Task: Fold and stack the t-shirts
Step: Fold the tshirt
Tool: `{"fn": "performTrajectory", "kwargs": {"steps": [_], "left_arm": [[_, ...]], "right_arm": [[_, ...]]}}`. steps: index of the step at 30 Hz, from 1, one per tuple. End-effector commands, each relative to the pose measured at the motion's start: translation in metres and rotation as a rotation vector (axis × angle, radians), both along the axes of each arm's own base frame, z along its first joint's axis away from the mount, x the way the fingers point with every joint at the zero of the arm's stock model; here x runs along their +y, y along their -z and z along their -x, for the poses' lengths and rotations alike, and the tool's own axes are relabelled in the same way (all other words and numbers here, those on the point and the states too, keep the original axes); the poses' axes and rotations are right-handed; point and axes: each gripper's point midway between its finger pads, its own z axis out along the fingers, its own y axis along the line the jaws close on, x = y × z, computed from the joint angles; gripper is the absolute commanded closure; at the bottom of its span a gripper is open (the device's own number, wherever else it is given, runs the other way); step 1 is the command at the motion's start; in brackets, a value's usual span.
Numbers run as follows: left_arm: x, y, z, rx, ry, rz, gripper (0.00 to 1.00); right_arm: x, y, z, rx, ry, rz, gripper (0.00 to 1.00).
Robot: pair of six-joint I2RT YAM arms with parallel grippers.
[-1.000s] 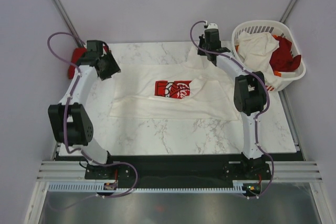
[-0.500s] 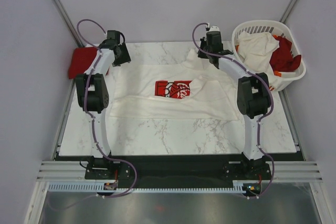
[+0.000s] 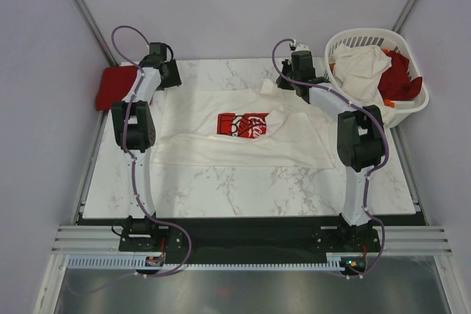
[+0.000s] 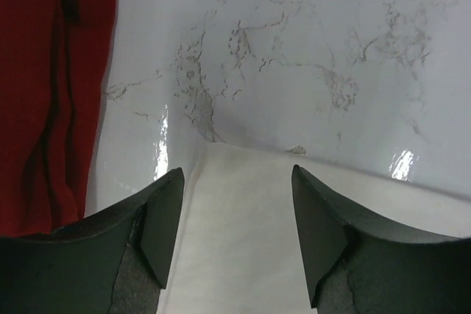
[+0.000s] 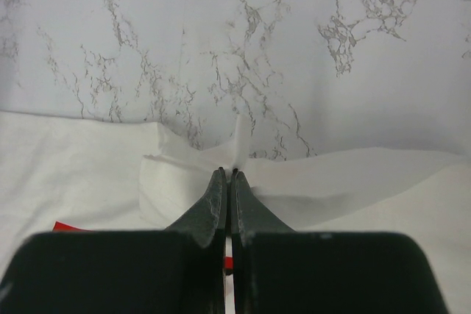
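Note:
The t-shirt's cream corner [image 4: 221, 165] lies flat between fingers above the cloth [image 4: 243, 240]. My left gripper should go lower first and then close on the corner.
A cream-white t-shirt [image 3: 294, 134] with a red graphic [image 3: 243, 124] lies partly spread on the marble table. My left gripper [image 3: 168, 75] is open above the shirt's far left corner; in the left wrist view [image 4: 235, 182] the cream cloth [image 4: 243, 240] lies between the spread fingers. My right gripper [image 3: 295, 79] is shut on the shirt's far right edge; in the right wrist view [image 5: 229, 173] a pinch of cream cloth [image 5: 81, 174] stands up from the closed tips. A plain red t-shirt [image 3: 114, 86] lies at the table's far left, also showing in the left wrist view [image 4: 44, 93].
A white slatted laundry basket [image 3: 412, 108] stands at the far right, holding a cream t-shirt [image 3: 362, 68] and a red one [image 3: 399, 79]. Bare marble table [image 3: 243, 182] lies in front of the spread shirt. Grey walls close the back and sides.
My left arm has swung from beside the red shirt to the cream shirt's far left corner. My right gripper has shifted slightly right with the cloth still pinched.

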Motion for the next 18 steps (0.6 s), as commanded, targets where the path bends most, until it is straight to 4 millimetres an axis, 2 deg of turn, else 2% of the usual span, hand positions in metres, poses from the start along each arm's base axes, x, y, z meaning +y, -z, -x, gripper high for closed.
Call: {"fn": "performTrajectory", "kwargs": {"steps": [1, 7, 8, 12, 15, 18], "left_arm": [[0.002, 0.01, 0.0, 0.028, 0.042, -0.023, 0.32], [0.014, 0.025, 0.002, 0.065, -0.001, -0.063, 0.33], [0.013, 0.032, 0.003, 0.077, 0.003, -0.06, 0.33], [0.01, 0.037, -0.004, 0.072, 0.027, -0.04, 0.35], [0.009, 0.04, -0.009, 0.067, 0.046, -0.043, 0.38], [0.008, 0.044, -0.011, 0.067, 0.056, -0.041, 0.51]], "right_arm": [[0.005, -0.04, -0.005, -0.088, -0.007, -0.035, 1.0], [0.001, -0.038, -0.005, -0.08, 0.001, -0.03, 1.0], [0.0, -0.038, -0.005, -0.078, 0.003, -0.028, 1.0], [-0.002, -0.039, -0.003, -0.078, 0.004, -0.025, 1.0], [-0.003, -0.036, -0.004, -0.073, 0.004, -0.02, 1.0], [-0.002, -0.034, -0.005, -0.07, 0.003, -0.018, 1.0]]}}
